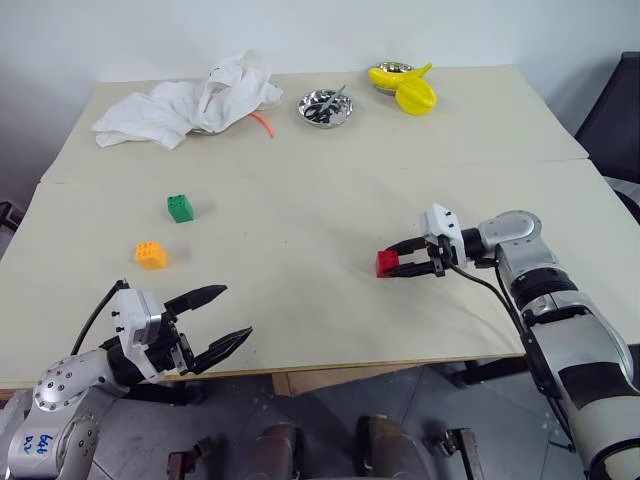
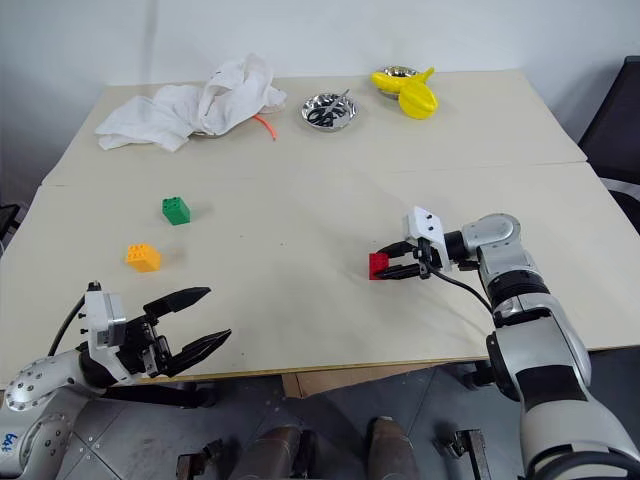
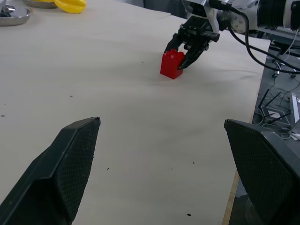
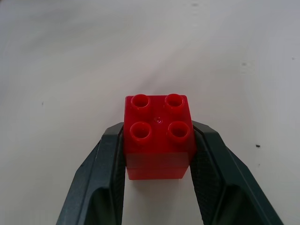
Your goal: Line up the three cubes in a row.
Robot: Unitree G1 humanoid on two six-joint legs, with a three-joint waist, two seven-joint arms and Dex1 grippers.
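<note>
I should open my right gripper now, because the red cube's lower edge rests on the tabletop and the red cube can stay there.
The red cube is at the table's centre right, and my right gripper is shut on it, one finger on each side, studs facing up. It looks to rest on the tabletop. The green cube stands on the left part of the table. The orange cube lies a little nearer and further left. My left gripper hovers open at the front left edge, nothing between its fingers, pointing across toward the red cube.
A crumpled white cloth lies at the back left, with a thin orange strip beside it. A metal bowl and yellow toy pieces sit at the back. A black chair stands at the right.
</note>
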